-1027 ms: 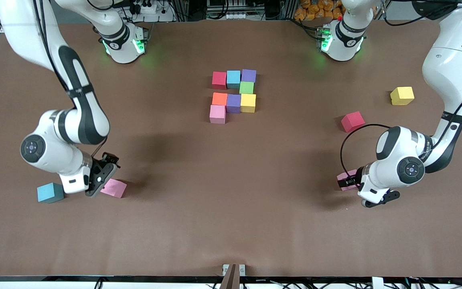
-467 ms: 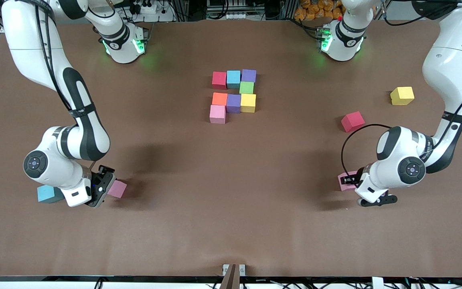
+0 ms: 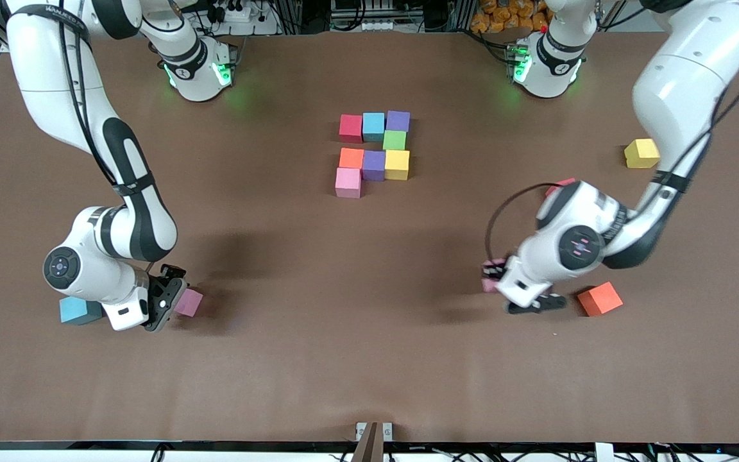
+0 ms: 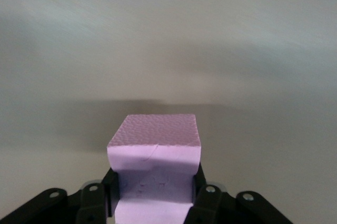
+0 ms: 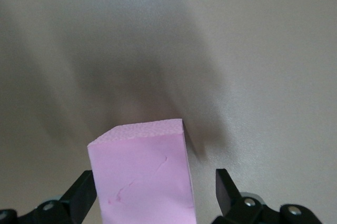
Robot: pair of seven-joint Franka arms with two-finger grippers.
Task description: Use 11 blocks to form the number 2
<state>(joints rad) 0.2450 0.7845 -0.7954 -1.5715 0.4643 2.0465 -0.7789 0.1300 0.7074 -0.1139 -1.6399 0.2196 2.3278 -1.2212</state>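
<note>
The right gripper's fingers are on both sides of the pink block in the right wrist view, so the right gripper will close. Closing now would catch it.
The partial number 2 lies mid-table: a row of red, light blue and purple blocks, a green one, then orange, purple and yellow, and a pink one nearest the camera. My left gripper is shut on a pink block, squeezing its sides, over bare table. My right gripper is open and straddles another pink block on the table, with a gap at one finger.
Loose blocks lie about. An orange one sits by the left gripper, a red one is mostly hidden by the left arm, and a yellow one lies toward the left arm's end. A blue one sits beside the right gripper.
The left gripper shut on its pink block and carried it toward the table's middle, uncovering the orange block. The right gripper settled lower around the other pink block.
</note>
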